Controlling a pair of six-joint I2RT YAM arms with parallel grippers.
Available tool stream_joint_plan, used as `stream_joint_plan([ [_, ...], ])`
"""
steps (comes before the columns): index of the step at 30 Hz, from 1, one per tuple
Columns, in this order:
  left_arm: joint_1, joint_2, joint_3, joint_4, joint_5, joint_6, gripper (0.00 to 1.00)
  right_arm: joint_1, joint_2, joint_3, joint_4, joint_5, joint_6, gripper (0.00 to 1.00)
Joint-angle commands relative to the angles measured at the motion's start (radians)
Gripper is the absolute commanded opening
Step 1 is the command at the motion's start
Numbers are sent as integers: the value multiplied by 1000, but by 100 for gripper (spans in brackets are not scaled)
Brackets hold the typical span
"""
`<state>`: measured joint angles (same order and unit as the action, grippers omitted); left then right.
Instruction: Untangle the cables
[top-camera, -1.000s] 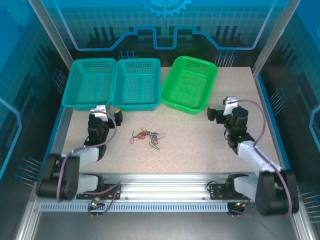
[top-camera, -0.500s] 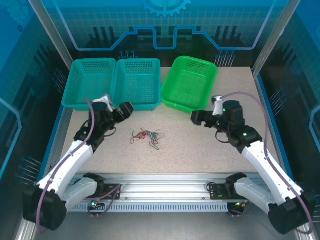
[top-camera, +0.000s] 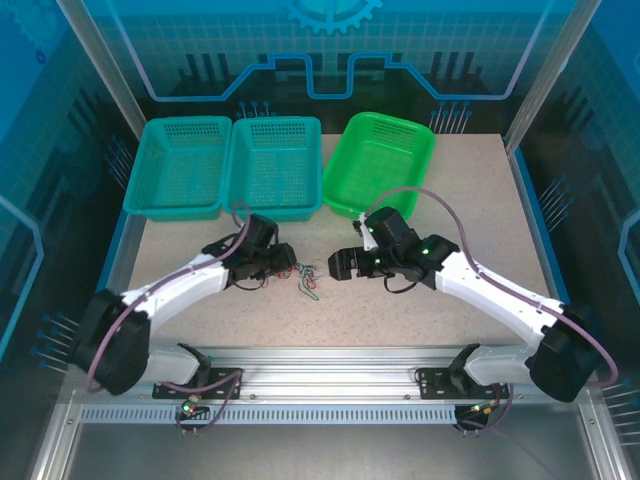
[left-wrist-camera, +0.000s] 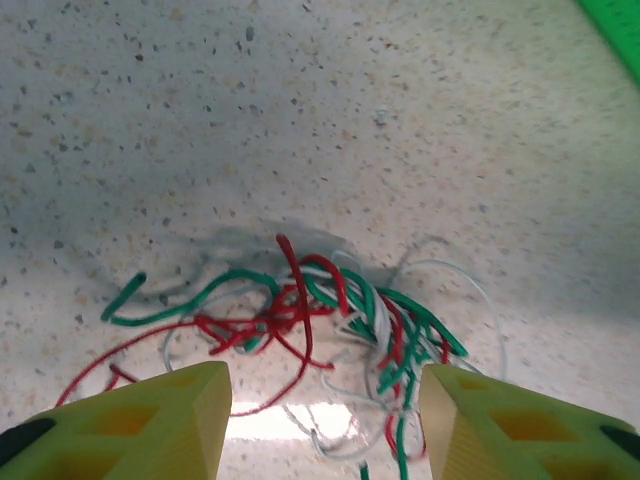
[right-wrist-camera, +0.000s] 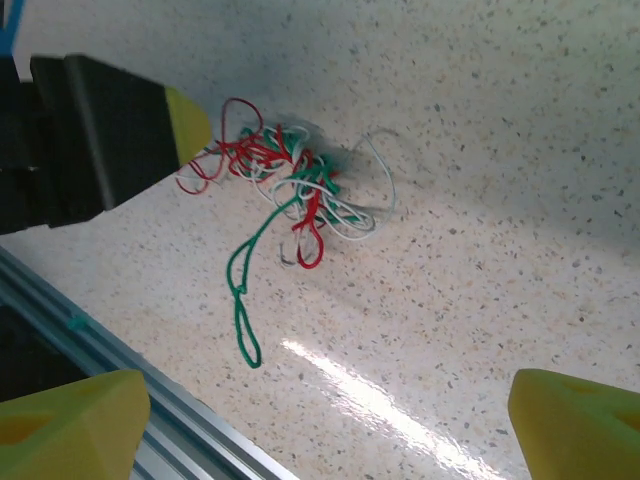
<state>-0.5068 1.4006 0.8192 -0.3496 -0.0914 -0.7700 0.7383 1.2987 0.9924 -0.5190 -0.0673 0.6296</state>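
My right gripper is going to grab the tangle next by the white loops on its side (top-camera: 314, 273) (right-wrist-camera: 354, 216) facing it. That leaves red wires free for my left gripper to untangle.
The cables (top-camera: 306, 277) lie as one small tangle of red, white and dark green wires on the speckled table, between the two grippers. My left gripper (top-camera: 284, 262) is at the tangle's left edge. In the left wrist view it stands open (left-wrist-camera: 325, 420), with the cables (left-wrist-camera: 330, 320) just ahead of and between its yellow fingertips. My right gripper (top-camera: 341, 265) is a little to the right of the tangle. It is open (right-wrist-camera: 325, 430) too, above bare table, with the cables (right-wrist-camera: 290, 185) farther off. A green loop (right-wrist-camera: 242, 300) trails toward the front rail.
Two teal baskets (top-camera: 180, 165) (top-camera: 272, 165) and a green basket (top-camera: 380, 165) stand in a row at the back of the table. An aluminium rail (top-camera: 320, 360) runs along the near edge, close to the trailing loop.
Both arms have swung in from the sides of the table to the middle. Their grippers now flank the tangle. The cables have not moved.
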Motion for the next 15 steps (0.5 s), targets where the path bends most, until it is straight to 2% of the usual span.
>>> stream_joint_plan([
  [1,-4,84,77,-70,-132,33,50,26,28,41,-32,49,12,94],
  [2,-4,113,90,-58,-121,42,50,30,37,45,-28,53,8,94],
  [4,-4,165,107,-32,-96,42,40,33,55,49,-24,56,-2,95],
  [7,-5,209,128,-37,-98,32,19,34,96,64,-17,67,-19,95],
  [9,-4,207,123,-26,-87,28,0,33,136,83,5,67,-27,95],
  [15,-4,174,99,-9,-23,26,0,49,344,149,132,30,13,95],
])
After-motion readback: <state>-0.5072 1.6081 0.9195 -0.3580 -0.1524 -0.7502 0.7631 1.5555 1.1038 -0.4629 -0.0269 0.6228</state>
